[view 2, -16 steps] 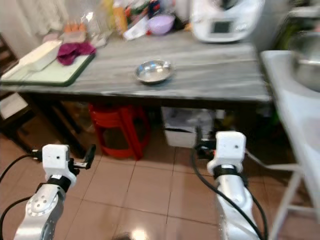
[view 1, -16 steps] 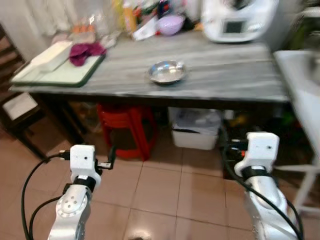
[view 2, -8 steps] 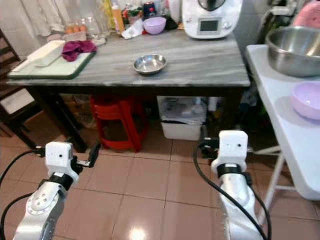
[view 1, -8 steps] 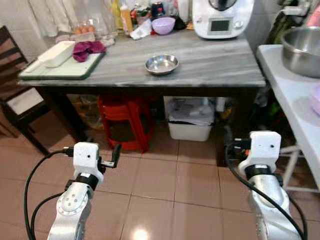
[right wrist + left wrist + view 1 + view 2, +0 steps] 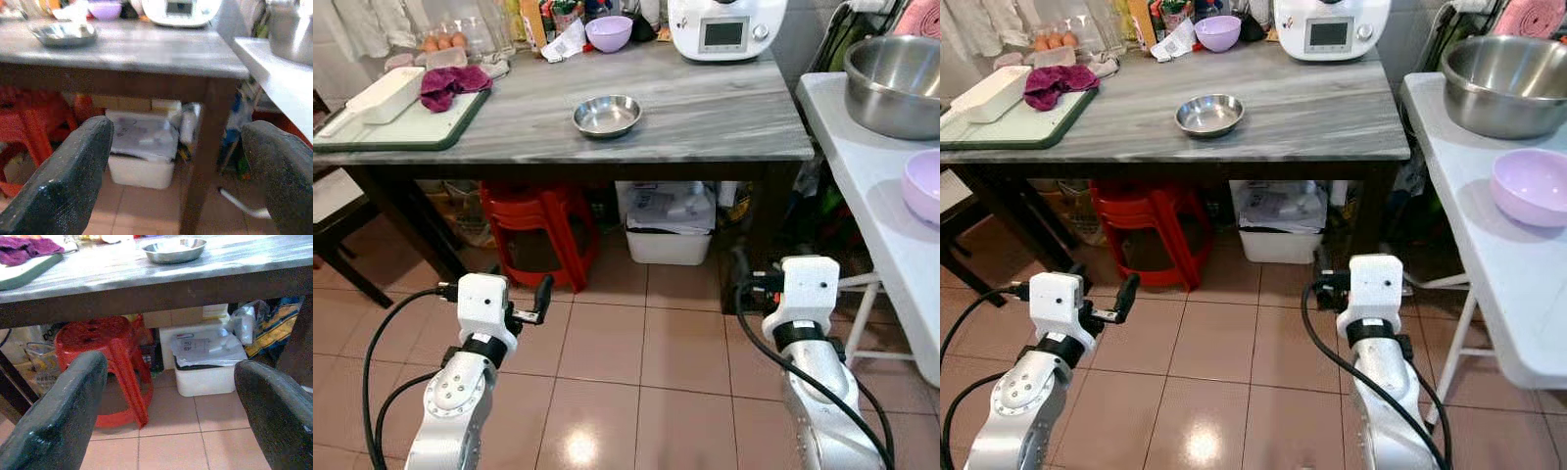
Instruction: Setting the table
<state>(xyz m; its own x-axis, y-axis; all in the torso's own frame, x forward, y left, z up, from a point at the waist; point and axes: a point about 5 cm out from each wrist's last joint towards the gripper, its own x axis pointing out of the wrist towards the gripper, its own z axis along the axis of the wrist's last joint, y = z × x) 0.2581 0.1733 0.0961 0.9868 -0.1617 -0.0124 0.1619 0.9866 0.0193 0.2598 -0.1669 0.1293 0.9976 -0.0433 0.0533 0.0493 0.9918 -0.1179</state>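
The right gripper grabs the lilac bowl on the white side table, by its rim (image 5: 913, 171), next, to set the table.
A small steel bowl (image 5: 607, 115) sits mid-way along the grey marble table (image 5: 724, 117), with nothing in it. Further back stands a purple bowl (image 5: 608, 31). On the white side table (image 5: 1518, 284) at the right are a second purple bowl (image 5: 1531, 186) and a big steel mixing bowl (image 5: 1506, 83). Both arms hang low over the tiled floor, short of the table. My left gripper (image 5: 171, 416) is open and holds nothing, its fingers (image 5: 58, 421) wide apart and pointing under the table. My right gripper (image 5: 181, 181) is open too and holds nothing.
A green tray (image 5: 401, 122) with a white box and a maroon cloth lies at the table's left end. A white kitchen machine (image 5: 724, 24) and bottles crowd the back. Below the table stand a red stool (image 5: 533, 225) and a white bin (image 5: 668, 230). A dark chair (image 5: 333, 230) is at far left.
The whole picture has shifted and sharpened as the camera moved; the white side table with its bowls now shows more fully at right. Both arms keep the same low pose.
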